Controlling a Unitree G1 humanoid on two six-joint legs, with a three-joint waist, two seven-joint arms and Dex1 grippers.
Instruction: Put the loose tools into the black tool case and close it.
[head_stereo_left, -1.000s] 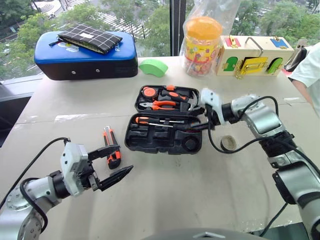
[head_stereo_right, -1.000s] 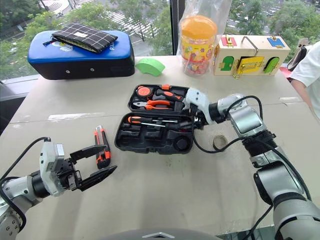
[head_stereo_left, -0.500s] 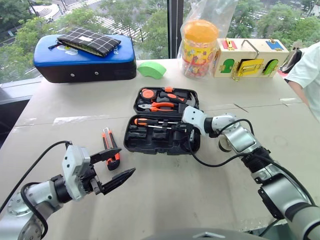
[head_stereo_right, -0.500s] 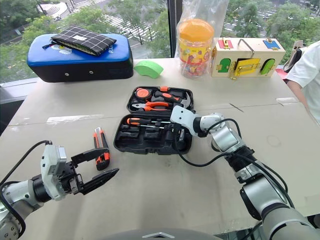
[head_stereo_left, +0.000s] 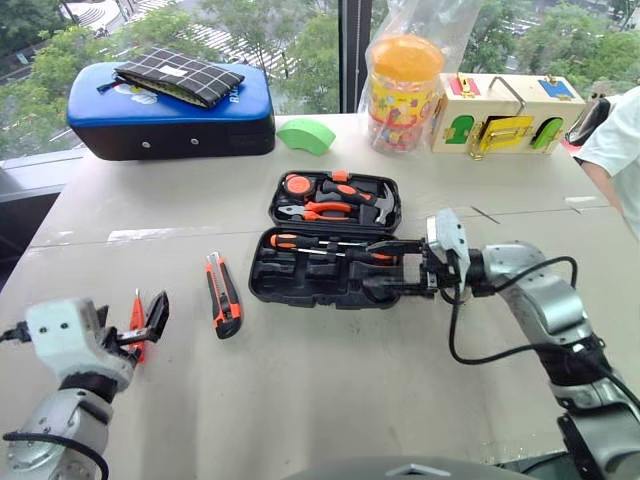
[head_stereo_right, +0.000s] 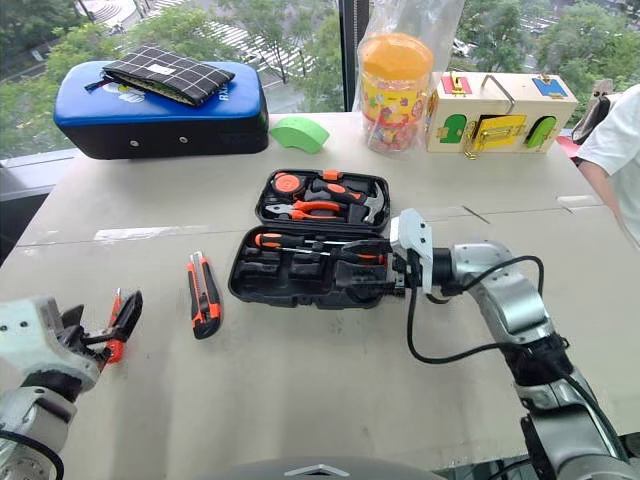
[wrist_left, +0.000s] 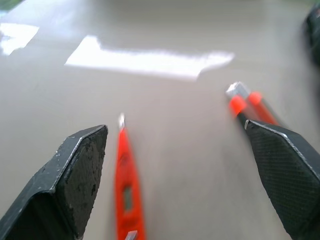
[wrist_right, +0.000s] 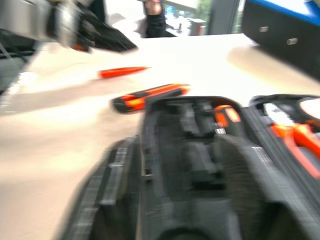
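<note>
My left gripper moves lower before it closes on the slim orange screwdriver, since its fingers still stand above the screwdriver in the left wrist view.
The black tool case (head_stereo_left: 300, 285) lies open mid-table, with a slim orange-and-black screwdriver (head_stereo_left: 300, 241) lying in its near half. My right gripper (head_stereo_left: 385, 268) hovers at the case's right end, pointing left, fingers open with nothing between them. Left of the case, the orange-and-black utility knife (head_stereo_left: 222, 293) rests on the table. Further left, a slim orange screwdriver (wrist_left: 127, 190) lies on the table between the open fingers (wrist_left: 75, 170) of my left gripper (head_stereo_left: 150, 320), which does not touch it. The knife's tip (wrist_left: 247, 102) lies just past the other finger.
The case's lid half holds orange-handled pliers (head_stereo_left: 325, 210) and a hammer (head_stereo_left: 385, 205). Along the back stand a blue-topped case (head_stereo_left: 170, 110) with a checked pouch, a green piece (head_stereo_left: 305, 135), an orange-lidded jar (head_stereo_left: 403, 85) and a wooden lock box (head_stereo_left: 510, 112). A person's white sleeve (head_stereo_left: 620, 150) shows at the right.
My left arm swung out to the left and turned forward, so its open fingers now straddle the orange screwdriver. My right gripper drew back from inside the case to its right end and opened.
</note>
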